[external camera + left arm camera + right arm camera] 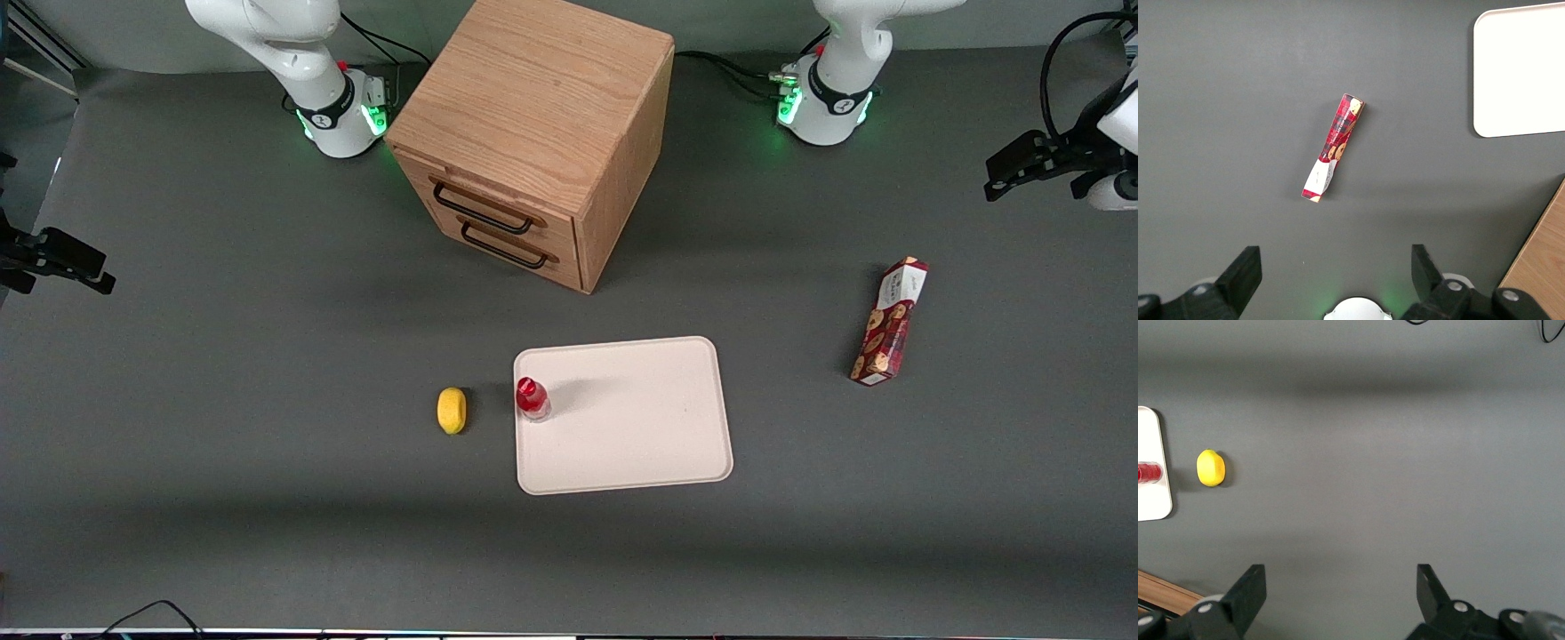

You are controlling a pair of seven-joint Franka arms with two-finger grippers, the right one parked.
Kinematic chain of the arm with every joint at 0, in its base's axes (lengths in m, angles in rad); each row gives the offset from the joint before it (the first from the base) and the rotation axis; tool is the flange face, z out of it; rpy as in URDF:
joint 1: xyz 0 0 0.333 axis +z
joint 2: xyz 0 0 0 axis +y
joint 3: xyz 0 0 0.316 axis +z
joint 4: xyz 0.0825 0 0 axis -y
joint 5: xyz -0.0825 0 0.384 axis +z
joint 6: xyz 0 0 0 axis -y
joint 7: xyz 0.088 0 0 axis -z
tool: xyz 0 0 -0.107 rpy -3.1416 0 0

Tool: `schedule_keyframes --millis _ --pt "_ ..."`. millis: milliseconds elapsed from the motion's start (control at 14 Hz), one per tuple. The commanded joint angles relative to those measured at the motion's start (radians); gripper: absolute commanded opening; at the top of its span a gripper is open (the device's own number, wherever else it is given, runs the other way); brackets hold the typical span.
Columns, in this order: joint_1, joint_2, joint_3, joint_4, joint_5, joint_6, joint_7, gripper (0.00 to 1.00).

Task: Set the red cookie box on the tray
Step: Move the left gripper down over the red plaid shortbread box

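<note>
The gripper grabs the box [902,286] around its middle next, to place the red cookie box on the tray [631,444].
The red cookie box [889,322] lies flat on the grey table toward the working arm's end, white end farther from the front camera. In the left wrist view the red cookie box [1335,147] lies slantwise on bare table, well apart from my fingers. The cream tray [631,444] sits near the table's middle, a good way from the box; a corner of the tray [1521,67] shows in the wrist view too. My gripper [1000,178] hangs above the table's edge, higher than the box and farther from the front camera. The gripper [1335,263] is open and holds nothing.
A small red-capped bottle [532,397] stands on the tray's edge nearest the parked arm. A yellow lemon [452,410] lies on the table beside it. The wooden drawer cabinet [533,133] stands farther from the camera than the tray, both drawers closed.
</note>
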Motion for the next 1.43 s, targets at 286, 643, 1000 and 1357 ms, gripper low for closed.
schedule_keyframes --millis 286,643,1000,1357 --pt "0.013 0.014 -0.029 -0.092 0.005 -0.007 0.012 1.00" --pt "0.015 0.014 -0.030 -0.448 0.034 0.333 0.027 1.00" --pt "0.015 0.079 -0.020 -0.698 0.085 0.779 0.121 1.00" --pt "0.010 0.244 0.074 -0.780 0.198 1.131 0.162 1.00"
